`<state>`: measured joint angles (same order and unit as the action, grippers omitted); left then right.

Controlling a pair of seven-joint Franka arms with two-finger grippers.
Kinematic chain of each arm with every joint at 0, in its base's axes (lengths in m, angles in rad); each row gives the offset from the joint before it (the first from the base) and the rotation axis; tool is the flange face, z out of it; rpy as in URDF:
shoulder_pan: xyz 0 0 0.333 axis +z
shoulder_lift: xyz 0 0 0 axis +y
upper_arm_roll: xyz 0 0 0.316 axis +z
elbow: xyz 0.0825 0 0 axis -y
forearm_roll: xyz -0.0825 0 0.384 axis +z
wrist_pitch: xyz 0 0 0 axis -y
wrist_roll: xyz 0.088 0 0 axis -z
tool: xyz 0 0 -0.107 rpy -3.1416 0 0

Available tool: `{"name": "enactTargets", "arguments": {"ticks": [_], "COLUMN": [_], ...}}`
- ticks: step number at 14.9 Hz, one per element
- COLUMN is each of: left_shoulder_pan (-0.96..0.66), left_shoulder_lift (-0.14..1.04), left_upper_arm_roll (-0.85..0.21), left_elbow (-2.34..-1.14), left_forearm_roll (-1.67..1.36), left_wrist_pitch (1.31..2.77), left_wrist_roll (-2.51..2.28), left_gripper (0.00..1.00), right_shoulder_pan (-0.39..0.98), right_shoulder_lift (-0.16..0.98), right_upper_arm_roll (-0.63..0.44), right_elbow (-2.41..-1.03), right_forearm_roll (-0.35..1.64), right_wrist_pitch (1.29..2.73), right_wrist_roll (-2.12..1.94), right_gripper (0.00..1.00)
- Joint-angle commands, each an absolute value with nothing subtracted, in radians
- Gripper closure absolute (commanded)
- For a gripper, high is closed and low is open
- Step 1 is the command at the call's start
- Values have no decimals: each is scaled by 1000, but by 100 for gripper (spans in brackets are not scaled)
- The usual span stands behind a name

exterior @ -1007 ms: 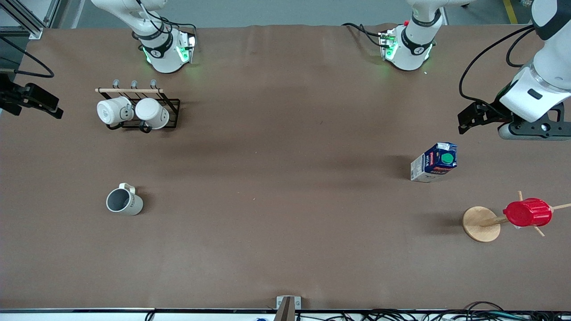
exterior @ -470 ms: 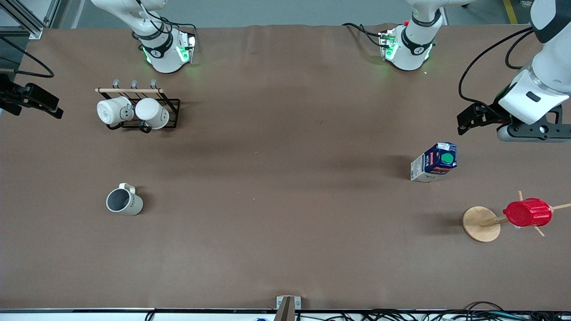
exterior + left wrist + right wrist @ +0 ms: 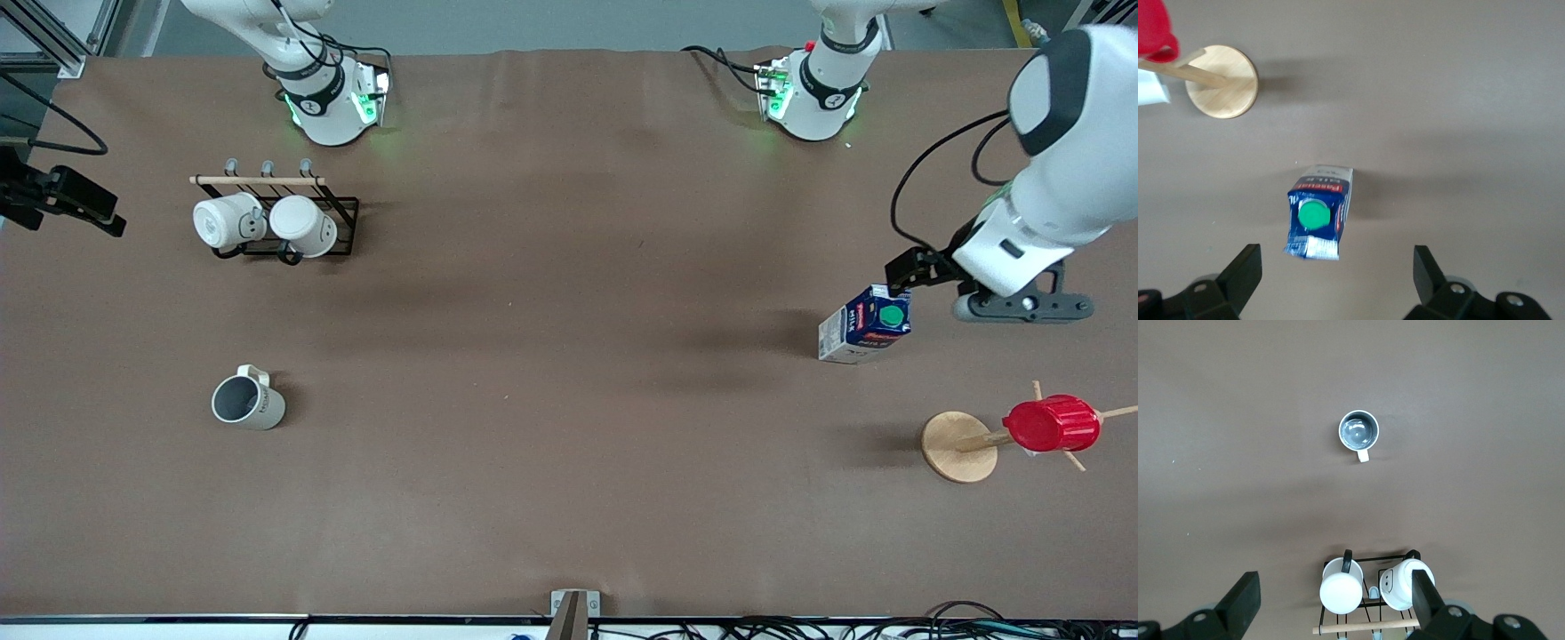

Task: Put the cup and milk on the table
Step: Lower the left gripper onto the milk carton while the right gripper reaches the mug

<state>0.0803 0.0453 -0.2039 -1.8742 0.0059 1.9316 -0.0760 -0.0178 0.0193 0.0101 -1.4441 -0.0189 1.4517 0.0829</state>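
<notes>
My left gripper grabs the milk [image 3: 867,324] by its blue sides below the green cap next. Then I place the milk beside the cup [image 3: 247,402].
The milk [image 3: 867,324], a blue and white carton with a green cap, stands upright on the brown table [image 3: 569,356] toward the left arm's end. My left gripper [image 3: 1022,307] hangs open and empty over the table just beside it. In the left wrist view the milk [image 3: 1318,217] lies just ahead of the gap of the open left gripper [image 3: 1336,270]. The cup [image 3: 247,402], off-white with a dark grey inside, stands upright toward the right arm's end. My right gripper [image 3: 1335,603] is open and empty, high over the mug rack, with the cup [image 3: 1359,431] in its view.
A black wire rack [image 3: 342,222] holds two white mugs [image 3: 267,224] with printed markings, farther from the front camera than the cup. A red ribbed cup [image 3: 1051,424] hangs on a peg stand with a round wooden disc [image 3: 956,444], nearer the camera than the milk.
My left gripper has come lower near the milk and now hangs close beside it. The milk, the cup and the right arm have not moved.
</notes>
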Motion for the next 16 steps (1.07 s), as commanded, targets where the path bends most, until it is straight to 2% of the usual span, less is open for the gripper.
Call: {"name": "enactTargets", "arguments": {"ticks": [1, 3, 5, 11, 16], "left_shoulder_pan": [103, 104, 106, 156, 152], "left_shoulder_lift": [9, 8, 8, 12, 52], "left_upper_arm_roll": [-207, -206, -199, -202, -206], "left_elbow": [-2029, -2080, -2104, -2201, -2201], "left_forearm_roll": [11, 11, 11, 17, 17], "left_wrist_pitch": [2087, 2125, 2126, 2236, 2273], "left_wrist_roll": [-64, -60, -57, -26, -22], "left_gripper": [0, 0, 1, 1, 1], "right_shoulder_pan": [-25, -28, -35, -40, -41], "right_shoulder_lift": [-3, 32, 98, 227, 379], "right_upper_arm_roll": [9, 6, -15, -55, -58], "right_elbow": [-1473, -1477, -1502, -1776, -1838], "right_forearm_roll": [-8, -9, -9, -12, -14], "right_wrist_pitch": [1463, 1495, 1586, 2023, 2279], "right_wrist_roll": [66, 16, -59, -156, -199], "right_gripper": [0, 0, 0, 0, 0]}}
